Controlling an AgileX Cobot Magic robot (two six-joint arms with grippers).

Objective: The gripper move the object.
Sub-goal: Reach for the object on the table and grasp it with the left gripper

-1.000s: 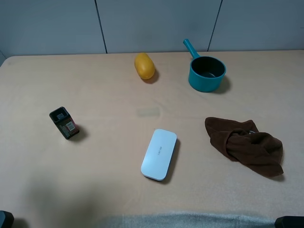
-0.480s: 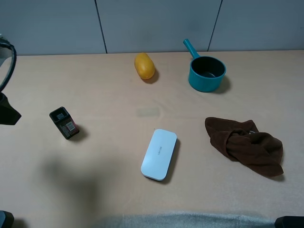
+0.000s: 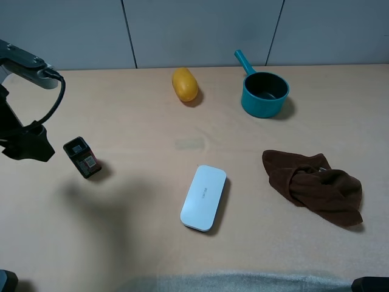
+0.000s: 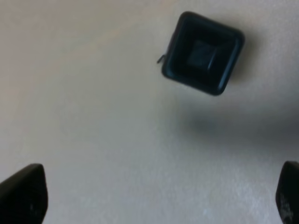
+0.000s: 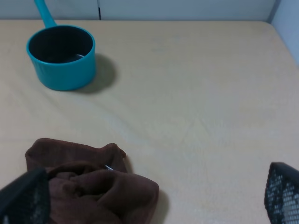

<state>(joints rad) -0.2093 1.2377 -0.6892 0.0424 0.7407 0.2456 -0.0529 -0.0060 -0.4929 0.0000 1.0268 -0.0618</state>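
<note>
The small black box (image 3: 82, 157) needs to move over the table, so my left gripper should grab it by its sides next.
The object, a small black box (image 3: 82, 157) with a red-and-white label on its side, stands on the tan table at the left. In the left wrist view it shows from above (image 4: 203, 52) as an open-topped black square. My left gripper (image 3: 29, 147) hangs above the table just left of the box, on a dark arm with a black cable and a grey part. Its jaws are wide open and empty (image 4: 154, 196). My right gripper (image 5: 152, 196) is open and empty, high at the near right edge.
A yellow oval fruit (image 3: 185, 84) and a teal pot (image 3: 264, 94) stand at the back. A flat white case (image 3: 204, 197) lies in the middle. A brown cloth (image 3: 316, 185) lies at the right, in front of the right gripper (image 5: 88, 186).
My left arm has come into the high view from the left edge and moved right, towards the black box. Its shadow has slid across the table. Nothing else has moved.
</note>
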